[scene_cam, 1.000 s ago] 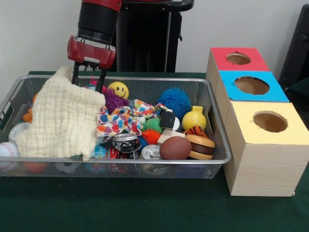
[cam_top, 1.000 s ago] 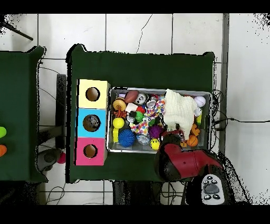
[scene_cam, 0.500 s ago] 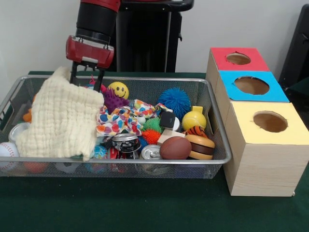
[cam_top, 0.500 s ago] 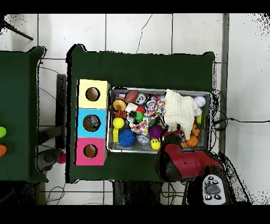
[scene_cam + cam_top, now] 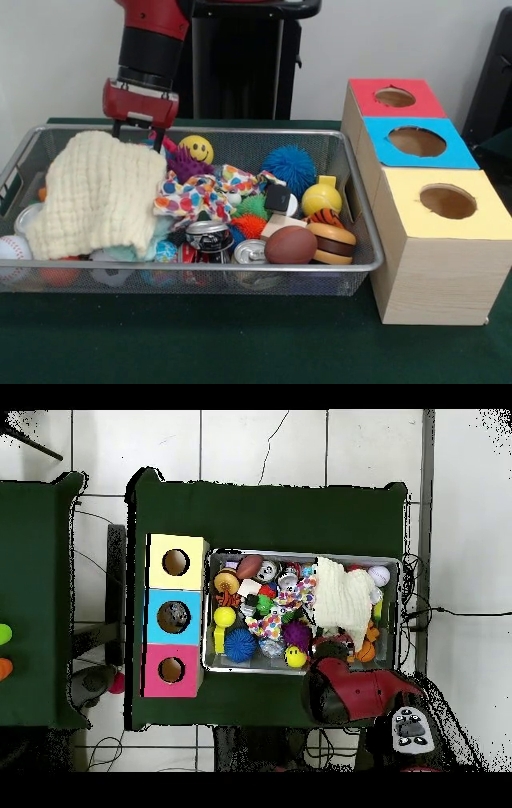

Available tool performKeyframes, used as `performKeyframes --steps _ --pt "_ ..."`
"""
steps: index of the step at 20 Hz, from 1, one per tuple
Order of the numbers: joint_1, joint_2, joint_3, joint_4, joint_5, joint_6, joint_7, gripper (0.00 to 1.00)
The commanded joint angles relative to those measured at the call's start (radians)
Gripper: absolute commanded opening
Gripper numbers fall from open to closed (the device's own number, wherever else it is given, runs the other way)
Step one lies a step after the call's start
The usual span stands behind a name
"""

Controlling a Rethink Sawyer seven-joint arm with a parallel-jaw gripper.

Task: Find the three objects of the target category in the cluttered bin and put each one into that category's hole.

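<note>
My gripper is due to grab the cream cloth [image 5: 100,192] by its upper corner [image 5: 120,144] next, where the cloth bunches up above the toys, because the cloth sags loosely over them.
A wire bin [image 5: 336,268] holds a jumble of toys. A cream waffle cloth [image 5: 100,192] lies slumped over its left half, seen from above as a pale patch [image 5: 343,596]. My gripper [image 5: 138,134] hangs just behind the cloth's top edge at the bin's back left, open, with nothing between its fingers. Beside it are a yellow smiley ball [image 5: 196,148] and a purple spiky ball [image 5: 186,166]. A patterned cloth [image 5: 200,196], a blue spiky ball [image 5: 290,168], a yellow ball [image 5: 322,198], a brown football [image 5: 290,245], a burger toy [image 5: 332,242] and two cans [image 5: 210,237] fill the rest.
Three wooden boxes with round holes stand in a row right of the bin: red-topped [image 5: 392,98], blue-topped [image 5: 416,142], yellow-topped [image 5: 446,202]. A baseball [image 5: 12,250] sits in the bin's front left corner. In the overhead view the red arm [image 5: 350,689] covers the bin's near edge.
The cream cloth's raised corner has dropped and the cloth now lies lower and flatter. My gripper has shifted left and slightly up, away from it.
</note>
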Motion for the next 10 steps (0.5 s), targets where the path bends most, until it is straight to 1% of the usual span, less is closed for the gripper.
performKeyframes --steps 1,2,4,5,10 --pt "-0.048 0.146 0.095 -0.106 0.022 -0.080 0.124 1.00" --pt "-0.034 0.172 0.075 -0.124 0.032 -0.091 0.112 1.00" --pt "-0.045 0.195 0.088 -0.135 0.028 -0.103 0.113 1.00" --pt "-0.045 0.198 0.086 -0.136 0.033 -0.120 0.114 1.00" --pt "-0.071 0.181 0.119 -0.125 0.019 -0.115 0.133 1.00"
